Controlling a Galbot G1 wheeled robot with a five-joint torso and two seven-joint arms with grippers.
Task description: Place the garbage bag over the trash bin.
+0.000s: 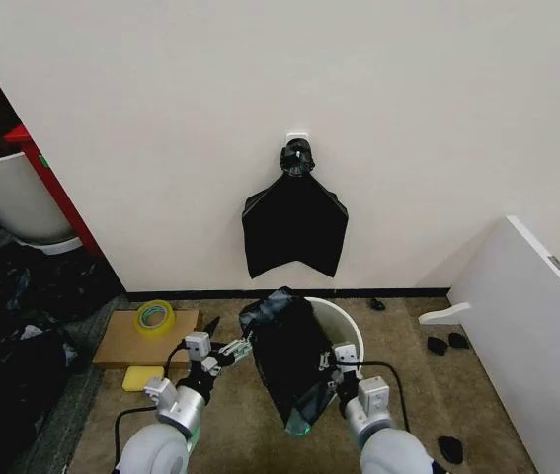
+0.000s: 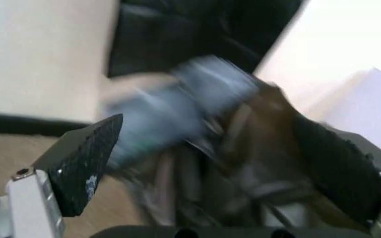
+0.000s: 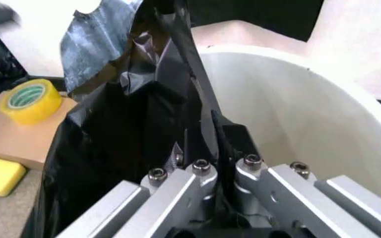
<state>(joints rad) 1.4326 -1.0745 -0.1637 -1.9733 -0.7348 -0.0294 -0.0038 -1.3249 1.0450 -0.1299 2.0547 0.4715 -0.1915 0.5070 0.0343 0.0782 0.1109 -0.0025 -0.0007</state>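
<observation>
The garbage bag should next be grabbed by its open edge (image 1: pixel 256 336) with my left gripper. Then I will stretch the garbage bag over the trash bin (image 1: pixel 351 324).
The garbage bag (image 1: pixel 285 363), black and crinkled, hangs in front of the trash bin (image 1: pixel 351 324), covering the bin's left side. My right gripper (image 1: pixel 335 361) is at the bag's right edge. In the right wrist view the right gripper (image 3: pixel 210 148) is shut on a fold of the garbage bag (image 3: pixel 124 124) beside the trash bin's rim (image 3: pixel 296 67). My left gripper (image 1: pixel 239 347) touches the bag's upper left edge. In the left wrist view the left gripper (image 2: pixel 207 126) has its fingers (image 2: pixel 85 163) wide apart, with the blurred garbage bag (image 2: pixel 197 109) between them.
A flat black bundle (image 1: pixel 294 225) hangs on the wall above the bin. To the left lie a cardboard sheet (image 1: pixel 121 341), a yellow tape roll (image 1: pixel 155 316) and a yellow sponge (image 1: pixel 141 377). A white board (image 1: pixel 531 326) leans at right. A large white tub (image 1: pixel 8 197) stands far left.
</observation>
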